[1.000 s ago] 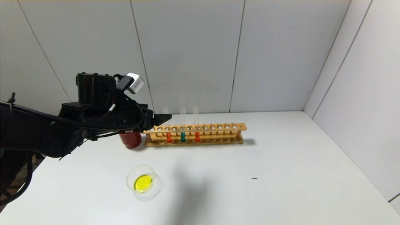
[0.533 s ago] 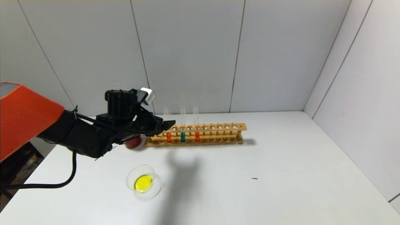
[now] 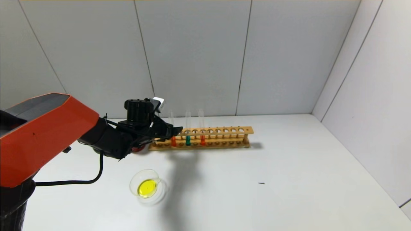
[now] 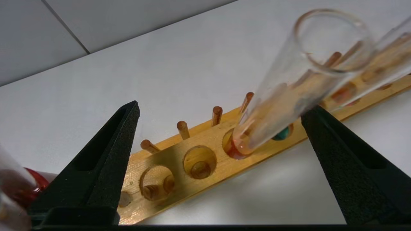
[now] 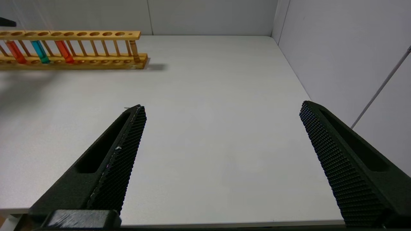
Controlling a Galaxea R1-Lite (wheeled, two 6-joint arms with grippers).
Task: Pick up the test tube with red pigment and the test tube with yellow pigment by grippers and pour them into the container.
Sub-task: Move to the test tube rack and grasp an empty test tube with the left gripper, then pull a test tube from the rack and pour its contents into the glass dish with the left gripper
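Observation:
The left gripper will next grab the red test tube by its upper part below the rim (image 3: 171, 117) (image 4: 302, 82) to pour, because the rack's bars hem in the tube's red bottom.
The test tube with red pigment (image 3: 173, 141) stands at the left end of the row of tubes in a wooden rack (image 3: 224, 131). My left gripper (image 3: 176, 130) is open at that tube's upper part. In the left wrist view the tube (image 4: 289, 83) stands between the open fingers of the left gripper (image 4: 221, 107), close to one finger (image 4: 337, 144). The container (image 3: 146, 186), a clear glass dish, holds yellow liquid at the table's front left. No tube with yellow liquid shows. My right gripper (image 5: 223, 106) is open and empty over bare table, out of the head view.
A teal tube (image 3: 188, 140) and a second red tube (image 3: 202, 140) stand in the rack to the right of the first. A dark red cup (image 3: 138, 149) sits at the rack's left end, mostly hidden by my left arm. A small dark speck (image 3: 261, 183) lies mid-table.
My left arm has reached forward and right toward the rack. Its open gripper has come down to the leftmost tube.

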